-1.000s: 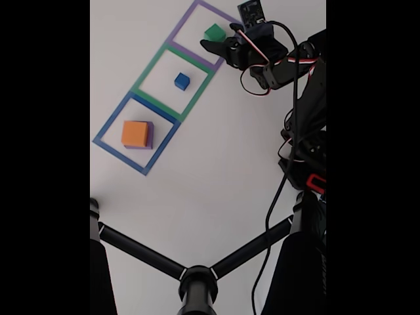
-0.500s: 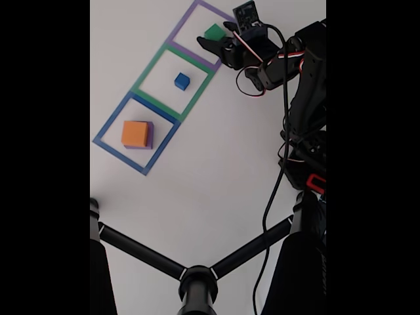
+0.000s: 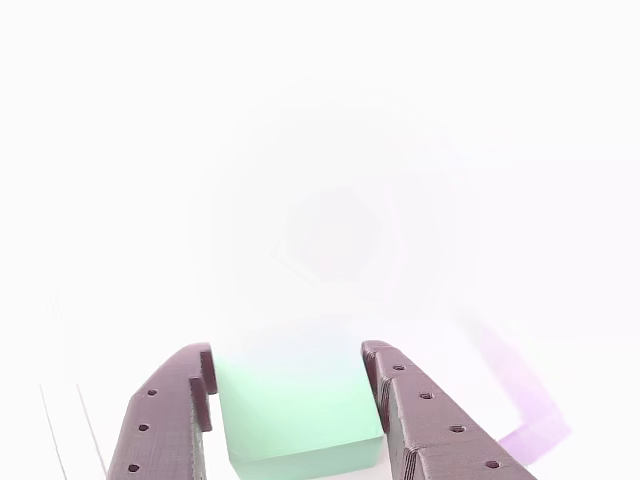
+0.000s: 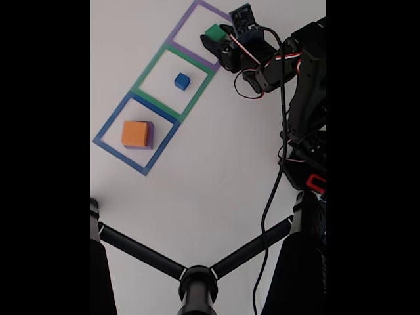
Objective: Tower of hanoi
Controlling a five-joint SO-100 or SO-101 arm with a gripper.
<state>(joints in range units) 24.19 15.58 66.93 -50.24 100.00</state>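
My gripper needs to stack the tower of hanoi, so next it will grab the green cube [image 3: 295,415] by its two opposite sides.
A green cube [image 4: 212,30] sits inside the purple taped square [image 4: 190,16] at the top of the fixed view. My gripper [image 4: 215,37] is nearly closed on it, one dark finger on each side. In the other view the green cube [image 3: 295,415] fills nearly all the gap between the fingers [image 3: 165,420] of the gripper [image 3: 288,350]; I cannot tell whether they touch it. A small blue cube [image 4: 182,81] lies in the green taped square [image 4: 147,69]. An orange cube [image 4: 135,134] rests on a purple block in the blue taped square [image 4: 108,128].
The arm's body and cables [image 4: 302,98] take up the right side of the fixed view. A black tripod-like stand [image 4: 197,279] crosses the bottom. A strip of purple tape [image 3: 530,420] shows at the right of the washed-out other view.
The open gripper has moved left over the past second, from beside the green cube to around it. The cubes have not moved.
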